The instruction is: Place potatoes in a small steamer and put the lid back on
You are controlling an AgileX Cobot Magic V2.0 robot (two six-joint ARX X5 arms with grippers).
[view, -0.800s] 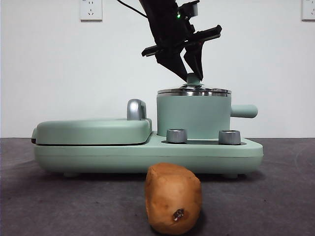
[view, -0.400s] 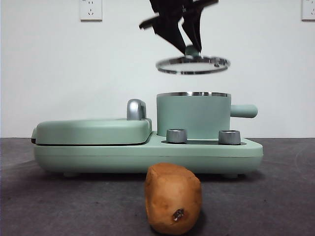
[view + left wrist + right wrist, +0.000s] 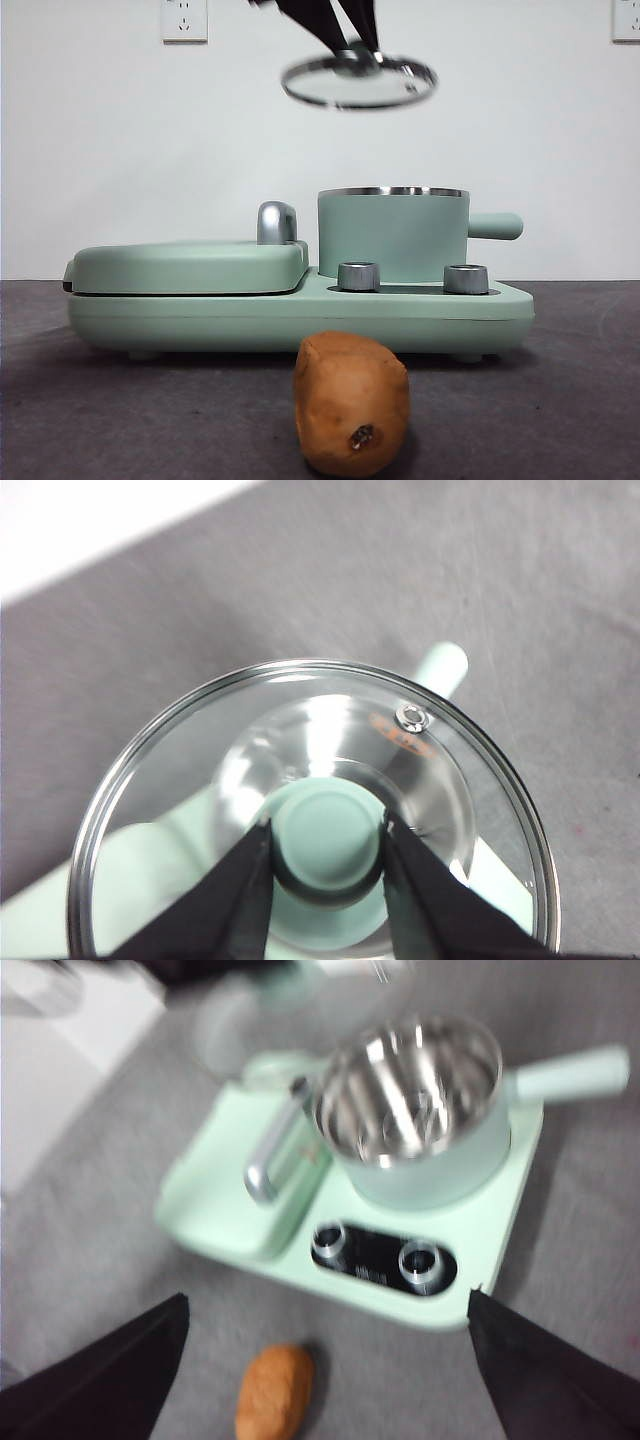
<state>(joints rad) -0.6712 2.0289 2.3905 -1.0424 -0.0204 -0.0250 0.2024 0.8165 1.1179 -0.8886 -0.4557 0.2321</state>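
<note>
I need to grip the long sides of the potato point(image 3: 352, 402) with my right gripper next. Then the potato can go in the small steamer point(image 3: 393, 235).
My left gripper point(image 3: 325, 832) is shut on the mint green knob point(image 3: 326, 838) of the lid point(image 3: 359, 81), a round glass lid with a steel rim. It holds the lid high in the air, above and a little left of the small steamer point(image 3: 393, 235). The steamer is open; the right wrist view shows its bare steel inside point(image 3: 410, 1085). The orange-brown potato point(image 3: 352, 402) lies on the table in front of the appliance, also seen in the right wrist view point(image 3: 274, 1392). My right gripper point(image 3: 325, 1360) is open and empty, high above the table in front of the appliance.
The steamer stands on a mint green appliance base point(image 3: 430, 312) with two steel dials point(image 3: 359, 276). A flat green griddle cover point(image 3: 190, 266) with a chrome handle point(image 3: 277, 222) sits to its left. The grey table point(image 3: 120, 420) runs around it; a white wall stands behind.
My left gripper has lifted the lid off the steamer, up and a little to the left. The steamer now stands open. The potato has not moved.
</note>
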